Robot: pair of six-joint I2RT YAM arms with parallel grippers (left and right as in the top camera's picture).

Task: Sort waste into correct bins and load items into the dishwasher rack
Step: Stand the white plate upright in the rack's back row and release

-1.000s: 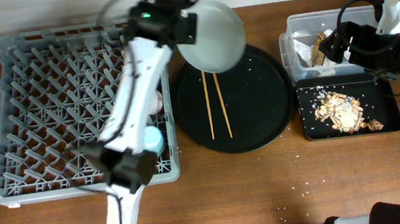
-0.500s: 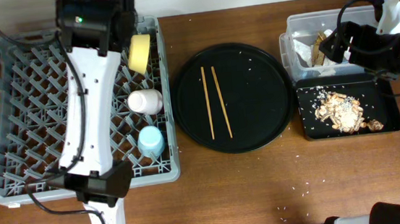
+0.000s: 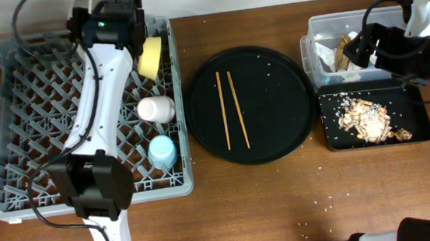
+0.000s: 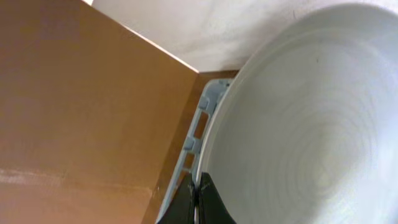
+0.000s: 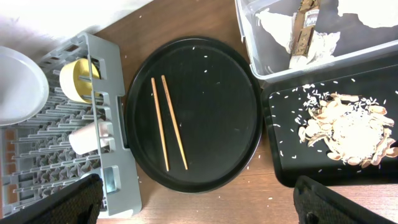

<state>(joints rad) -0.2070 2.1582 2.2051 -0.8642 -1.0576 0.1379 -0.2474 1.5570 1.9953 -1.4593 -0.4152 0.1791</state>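
Observation:
The plate (image 4: 311,124) is short of the slots beside the yellow bowl, so my left gripper should lower it about 8 cm and move it about 3 cm outward before releasing it.
The pale grey plate (image 4: 311,124) fills the left wrist view, and my left gripper (image 4: 198,183) is shut on its rim. It hangs over the far edge of the grey dishwasher rack (image 3: 15,153); the right wrist view shows the plate (image 5: 18,87) there. In the rack's right side are a yellow bowl (image 3: 149,57), a pink cup (image 3: 157,108) and a light blue cup (image 3: 162,152). Two chopsticks (image 3: 230,110) lie on the round black tray (image 3: 279,138). My right gripper (image 5: 196,208) hangs open and empty, high near the clear tub (image 3: 312,26).
The clear tub holds white napkins (image 5: 280,28) and a brown wrapper (image 5: 303,25). The shallow black tray (image 3: 419,130) in front of it holds crumbly food leftovers (image 3: 367,119). Small crumbs dot the round tray and the brown table (image 3: 323,197).
My left arm has swung the plate from above the round tray leftward to the rack's far edge. The right arm has not moved.

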